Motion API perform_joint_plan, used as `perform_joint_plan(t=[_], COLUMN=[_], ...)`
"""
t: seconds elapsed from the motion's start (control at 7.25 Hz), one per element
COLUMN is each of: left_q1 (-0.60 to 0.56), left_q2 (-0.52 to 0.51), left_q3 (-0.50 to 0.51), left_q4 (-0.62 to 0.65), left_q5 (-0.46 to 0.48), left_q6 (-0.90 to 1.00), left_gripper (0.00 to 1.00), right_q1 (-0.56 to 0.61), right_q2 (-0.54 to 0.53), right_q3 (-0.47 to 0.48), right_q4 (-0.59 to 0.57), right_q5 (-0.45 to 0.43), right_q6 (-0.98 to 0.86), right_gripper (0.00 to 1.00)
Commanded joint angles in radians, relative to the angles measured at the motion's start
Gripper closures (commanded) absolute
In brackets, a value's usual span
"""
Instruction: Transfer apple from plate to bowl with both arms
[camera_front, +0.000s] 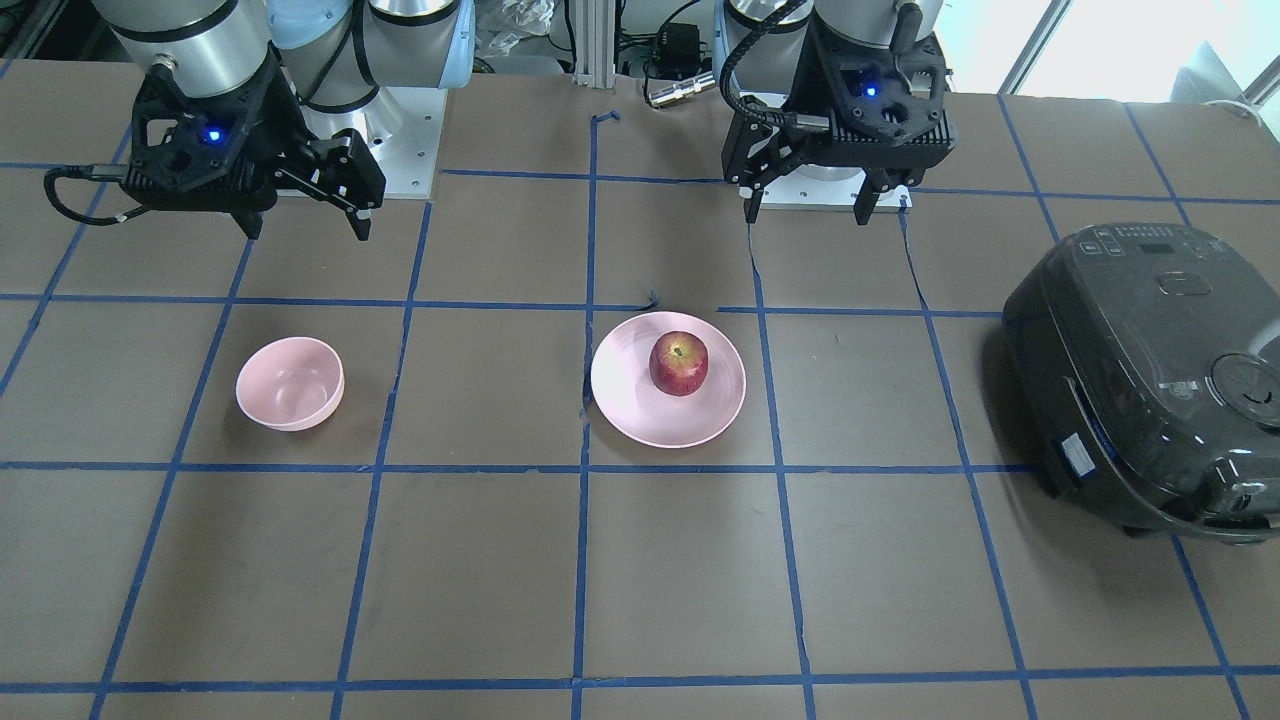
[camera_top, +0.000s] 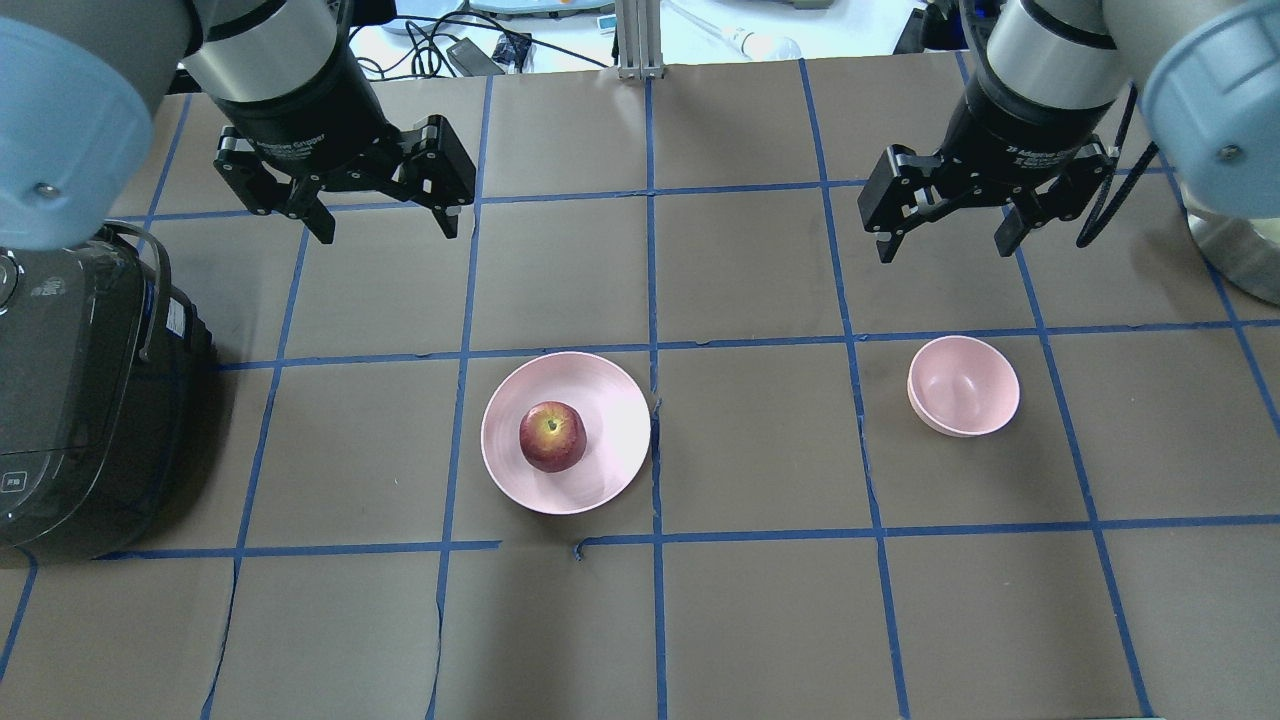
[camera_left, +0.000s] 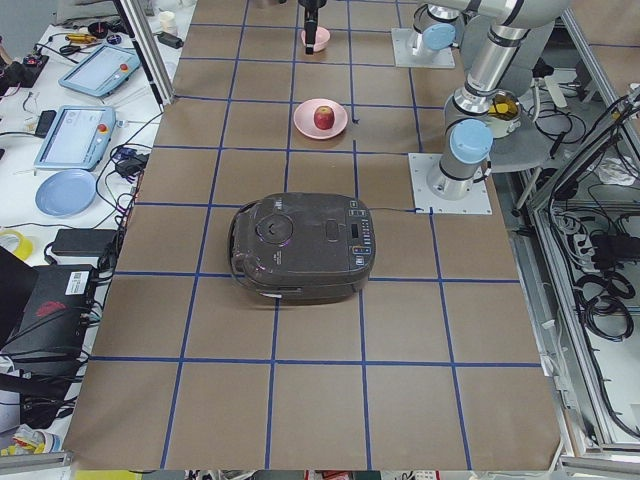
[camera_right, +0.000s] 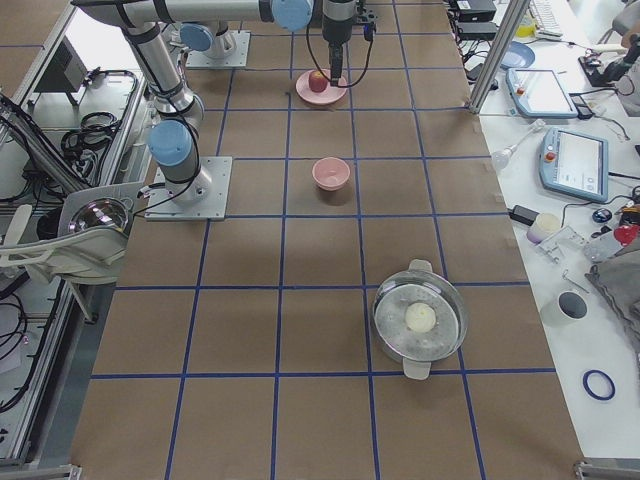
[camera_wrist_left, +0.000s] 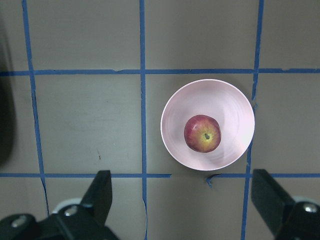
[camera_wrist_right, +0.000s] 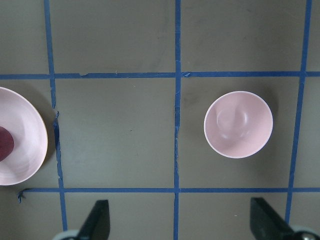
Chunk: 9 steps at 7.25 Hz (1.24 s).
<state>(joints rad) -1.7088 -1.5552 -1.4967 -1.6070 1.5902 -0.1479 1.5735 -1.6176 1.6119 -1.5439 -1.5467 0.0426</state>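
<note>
The red apple's (camera_front: 679, 363) round sides should be grabbed next by my left gripper, so that the fruit can move from plate to bowl (camera_front: 289, 382).
The red apple (camera_front: 679, 363) (camera_top: 552, 436) sits upright on the wide pink plate (camera_front: 640, 415) (camera_top: 605, 395) near the table's middle. The small deep pink bowl (camera_front: 290, 383) (camera_top: 963, 385) stands empty on the robot's right side. My left gripper (camera_top: 386, 228) (camera_front: 806, 213) is open and empty, high above the table behind the plate. My right gripper (camera_top: 944, 250) (camera_front: 306, 230) is open and empty, high behind the bowl. The left wrist view looks down on the apple (camera_wrist_left: 202, 133) and plate (camera_wrist_left: 230, 102). The right wrist view shows the bowl (camera_wrist_right: 238, 124).
A large dark rice cooker (camera_top: 70, 400) (camera_front: 1150, 380) stands at the table's left end, beside the left arm. A steel pot (camera_right: 420, 320) with a white knob on its clear lid sits at the far right end. Blue tape lines grid the brown table.
</note>
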Motion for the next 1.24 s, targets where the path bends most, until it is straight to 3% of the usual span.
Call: perform_joint_plan(t=[0.0, 0.69, 0.83, 1.1], left_q1=[-0.005, -0.011, -0.018, -0.058], left_q2=[-0.003, -0.063, -0.074, -0.109], left_q3=[-0.008, -0.029, -0.087, -0.257], left_q4=[0.004, 0.018, 0.121, 0.287], left_q5=[0.001, -0.041, -0.103, -0.093], left_q6=[0.001, -0.015, -0.024, -0.094], left_gripper=[0.0, 0.0, 0.0, 0.0], right_q1=[0.0, 0.002, 0.002, 0.002], right_q2=[-0.001, 0.001, 0.002, 0.005], right_q3=[0.006, 0.003, -0.003, -0.003], right_q4=[-0.008, -0.01, -0.01, -0.01], right_q5=[0.007, 0.004, 0.005, 0.004], right_q6=[0.072, 0.078, 0.071, 0.066], right_gripper=[0.0, 0.0, 0.0, 0.0])
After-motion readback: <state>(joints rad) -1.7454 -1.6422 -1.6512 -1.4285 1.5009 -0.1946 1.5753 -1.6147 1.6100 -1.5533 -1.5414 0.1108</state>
